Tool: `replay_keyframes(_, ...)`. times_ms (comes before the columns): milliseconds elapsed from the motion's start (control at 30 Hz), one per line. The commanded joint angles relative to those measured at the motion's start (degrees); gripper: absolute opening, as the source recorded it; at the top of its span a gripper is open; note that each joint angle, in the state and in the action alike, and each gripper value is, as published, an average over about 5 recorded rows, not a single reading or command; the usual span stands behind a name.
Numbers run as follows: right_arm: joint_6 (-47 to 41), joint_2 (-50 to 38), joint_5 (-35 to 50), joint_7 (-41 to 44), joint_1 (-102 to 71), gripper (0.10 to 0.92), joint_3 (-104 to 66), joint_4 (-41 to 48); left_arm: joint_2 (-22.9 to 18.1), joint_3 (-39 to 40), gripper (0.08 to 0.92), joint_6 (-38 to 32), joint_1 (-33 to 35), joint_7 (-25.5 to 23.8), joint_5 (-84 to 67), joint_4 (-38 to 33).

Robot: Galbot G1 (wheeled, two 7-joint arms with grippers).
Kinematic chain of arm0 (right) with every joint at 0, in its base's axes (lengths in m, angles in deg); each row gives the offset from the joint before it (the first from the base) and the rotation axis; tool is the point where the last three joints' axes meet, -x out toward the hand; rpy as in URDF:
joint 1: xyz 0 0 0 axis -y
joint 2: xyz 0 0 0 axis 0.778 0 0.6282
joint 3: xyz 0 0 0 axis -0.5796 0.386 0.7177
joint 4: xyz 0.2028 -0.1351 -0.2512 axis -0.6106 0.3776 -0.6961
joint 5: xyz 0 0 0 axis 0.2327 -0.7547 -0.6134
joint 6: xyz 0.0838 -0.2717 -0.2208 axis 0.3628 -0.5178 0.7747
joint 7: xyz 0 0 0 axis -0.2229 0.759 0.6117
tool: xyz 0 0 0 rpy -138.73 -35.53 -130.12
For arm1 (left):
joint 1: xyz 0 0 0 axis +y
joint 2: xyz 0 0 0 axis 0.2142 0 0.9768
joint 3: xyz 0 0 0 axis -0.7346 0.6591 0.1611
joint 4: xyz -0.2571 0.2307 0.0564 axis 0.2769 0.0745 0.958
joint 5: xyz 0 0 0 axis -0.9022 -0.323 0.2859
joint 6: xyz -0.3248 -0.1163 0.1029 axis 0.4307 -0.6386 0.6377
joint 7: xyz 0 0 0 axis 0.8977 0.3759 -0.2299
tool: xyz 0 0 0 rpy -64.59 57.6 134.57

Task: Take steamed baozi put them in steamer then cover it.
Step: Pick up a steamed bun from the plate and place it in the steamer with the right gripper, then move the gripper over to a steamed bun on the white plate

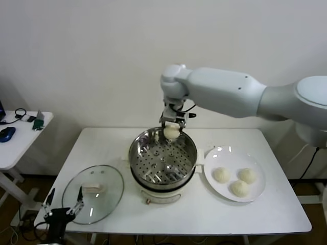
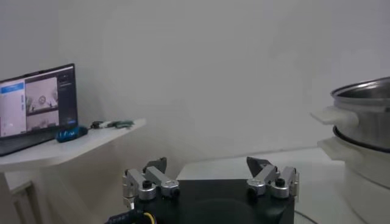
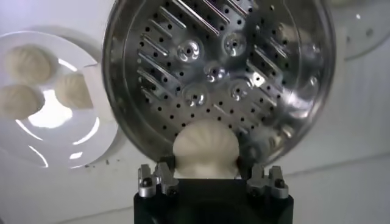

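Observation:
The baozi hangs at the far rim of the steamer, short of the perforated tray (image 1: 161,162), so my right gripper should next lower it about 7 cm and move it about 4 cm toward the middle of the tray before release.
My right gripper (image 1: 171,126) (image 3: 205,165) hangs over the far rim of the steamer (image 1: 137,153) (image 3: 292,91), shut on one steamed baozi (image 1: 171,132) (image 3: 205,148). The cream bun sits between the fingers, just above the bare perforated tray (image 1: 161,162). Three more baozi (image 1: 221,175) (image 1: 247,175) (image 1: 239,188) lie on the white plate (image 1: 225,154) (image 3: 58,119) to the right of the pot. The cover (image 1: 110,196), clear glass with a cream handle, lies flat on the table left of the steamer. My left gripper (image 1: 64,202) (image 2: 207,169) is open and low at the table's front left corner, beside the cover.
The white table (image 1: 204,214) carries everything; its front edge runs close to the cover and plate. A small side table (image 1: 20,138) stands at the far left with a mouse and small items; a laptop (image 2: 36,106) sits on it. A wall stands close behind.

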Motion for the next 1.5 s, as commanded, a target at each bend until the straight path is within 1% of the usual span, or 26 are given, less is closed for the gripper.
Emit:
replay_keyframes(33, 2.9, 3.3, -9.6, -0.1, -6.3, 0.670, -1.4, -0.4, 0.4, -0.1, 0.823, 0.1, 0.6, 0.1, -0.5, 0.0)
replay_keyframes(133, 3.8, 4.2, -13.4, -0.4, -9.6, 0.670, -3.3, 0.9, 0.7, -0.3, 0.823, 0.3, 0.6, 0.2, -0.5, 0.2)
replay_keyframes(233, 4.5, 5.3, -15.5, -0.6, -11.8, 0.670, -4.2, 2.9, 0.8, -0.6, 0.823, 0.3, 0.5, 0.3, -0.6, 0.4)
replay_keyframes(433, 5.8, 6.7, -17.8, -1.0, -13.5, 0.670, -5.7, 6.6, 1.0, -1.0, 0.823, 0.1, 0.7, 0.3, -0.8, 0.8)
replay_keyframes(600, 6.1, 7.0, -18.2, -1.1, -13.7, 0.677, -5.9, 7.6, 1.0, -1.1, 0.823, 0.0, 0.7, 0.4, -0.9, 1.1)
replay_keyframes(700, 5.9, 6.9, -18.1, -0.9, -13.7, 0.708, -6.0, 7.5, 0.9, -1.1, 0.823, 0.0, 0.6, 0.4, -0.9, 1.1)
replay_keyframes(867, 5.8, 6.7, -17.6, -0.4, -13.5, 0.807, -6.5, 7.6, 0.7, -1.0, 0.823, 0.0, 0.7, 0.5, -0.8, 1.0)
replay_keyframes(1033, 5.4, 5.6, -15.2, 0.7, -12.2, 0.822, -7.5, 6.0, 0.5, -1.0, 0.823, 0.1, 0.9, 0.6, -0.8, 0.7)
replay_keyframes(1167, 2.3, 2.6, -9.4, 3.0, -8.0, 0.823, -7.9, 2.3, 0.4, -1.2, 0.823, 0.4, 1.0, 0.9, -0.7, 0.3)
replay_keyframes(1300, -1.8, -2.3, 1.4, 5.1, -0.4, 0.823, -4.7, -0.8, 0.4, -1.3, 0.823, 0.5, 1.0, 0.8, -0.8, -0.2)
replay_keyframes(1400, -5.4, -6.8, 12.5, 5.1, 5.7, 0.823, -0.2, -1.5, 0.4, -1.1, 0.823, 0.5, 1.1, 0.5, -1.2, -0.5)
replay_keyframes(1500, -10.7, -12.1, 26.9, 3.1, 11.1, 0.823, 6.1, -1.4, 0.4, -0.9, 0.823, 0.6, 1.0, 0.4, -1.4, -0.8)
